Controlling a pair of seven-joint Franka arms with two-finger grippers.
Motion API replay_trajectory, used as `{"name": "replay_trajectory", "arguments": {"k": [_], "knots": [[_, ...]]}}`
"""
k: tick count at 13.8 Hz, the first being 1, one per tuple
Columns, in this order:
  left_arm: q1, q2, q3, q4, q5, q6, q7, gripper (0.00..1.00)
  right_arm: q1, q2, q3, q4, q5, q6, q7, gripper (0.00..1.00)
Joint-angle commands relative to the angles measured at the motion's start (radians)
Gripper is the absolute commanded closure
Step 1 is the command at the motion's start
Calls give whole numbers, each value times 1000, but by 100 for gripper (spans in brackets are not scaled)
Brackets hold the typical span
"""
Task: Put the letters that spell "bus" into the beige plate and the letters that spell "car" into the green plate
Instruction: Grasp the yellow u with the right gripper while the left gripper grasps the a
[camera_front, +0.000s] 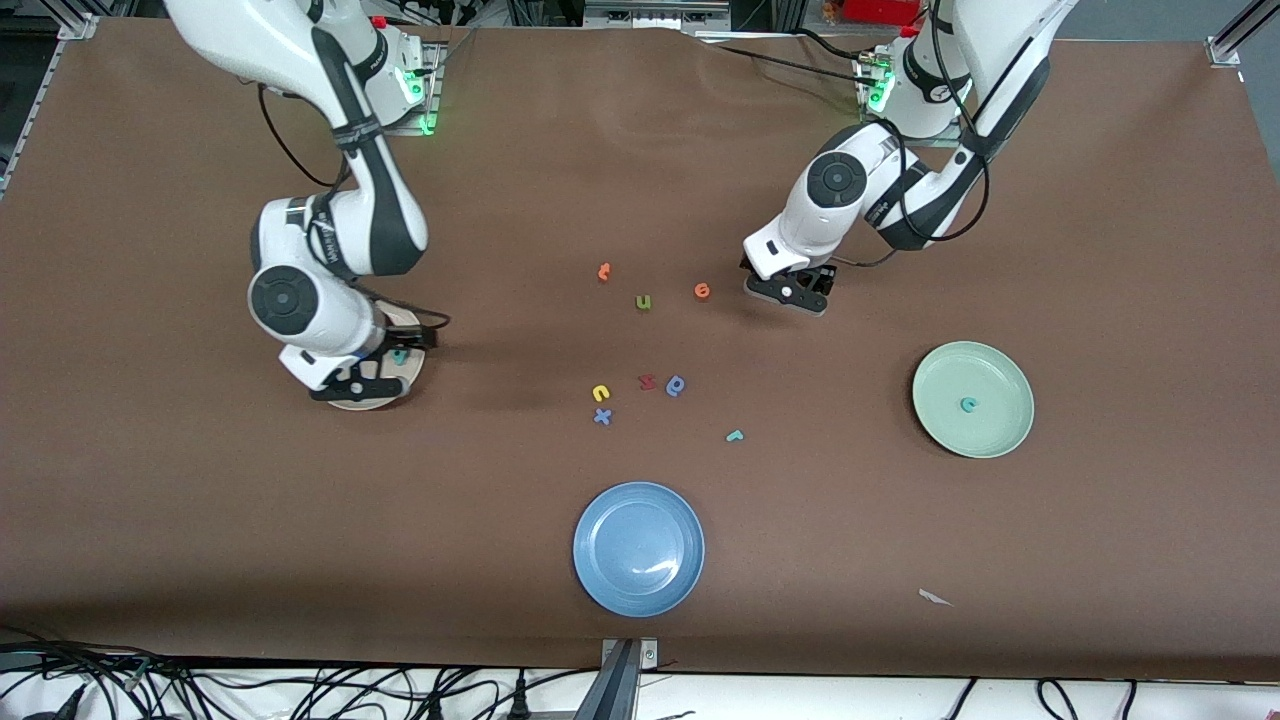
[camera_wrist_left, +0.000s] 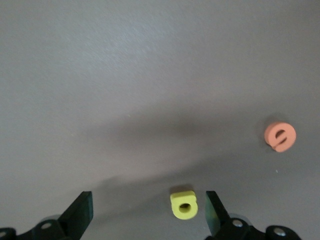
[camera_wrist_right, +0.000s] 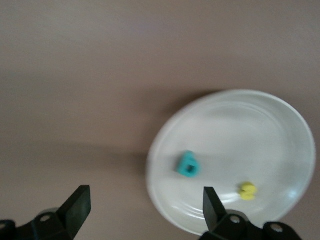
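The yellow letter is for spelling "car" in the green plate, so next my left gripper will pick it up by its round bowl (camera_wrist_left: 184, 206).
My right gripper (camera_front: 360, 385) (camera_wrist_right: 145, 200) hangs open and empty over the beige plate (camera_front: 405, 375) (camera_wrist_right: 240, 130). In that plate lie a teal bowl-and-stem letter (camera_front: 399, 355) (camera_wrist_right: 188, 165) and a small yellow letter (camera_wrist_right: 247, 191). My left gripper (camera_front: 790, 292) (camera_wrist_left: 149, 205) is low over the table, open. A yellow round-bowled letter (camera_wrist_left: 184, 205) lies between its fingers, close to one of them. The green plate (camera_front: 990, 370) holds a teal "c" (camera_front: 968, 404). A yellow "u" (camera_front: 600, 393) and a thin teal "r" (camera_front: 735, 435) lie mid-table.
An orange letter (camera_front: 702, 290) (camera_wrist_left: 280, 136) lies beside the left gripper. Another orange letter (camera_front: 604, 271), an olive "u" (camera_front: 643, 302), a red letter (camera_front: 647, 381), a blue bowl-and-stem letter (camera_front: 676, 385) and a blue "x" (camera_front: 602, 416) are scattered mid-table. A blue plate (camera_front: 638, 520) sits nearest the camera.
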Motion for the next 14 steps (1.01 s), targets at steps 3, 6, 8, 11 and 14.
{"name": "replay_trajectory", "arguments": {"k": [3, 6, 8, 11, 14], "knots": [[-39, 14, 0, -19, 29, 42, -56, 6, 0, 159, 128, 264, 16, -15, 6, 1], [-50, 16, 1, -25, 29, 43, -58, 14, 22, 286, 209, 389, 7, 57, 20, 2], [-51, 26, 1, -27, 29, 42, -58, 20, 37, 320, 213, 393, 11, 187, 6, 10], [-53, 31, 1, -27, 29, 42, -60, 29, 63, 354, 219, 395, 8, 278, 14, 31], [-63, 48, 3, -25, 35, 42, -79, 34, 95, 382, 219, 395, 10, 292, 20, 38]]}}
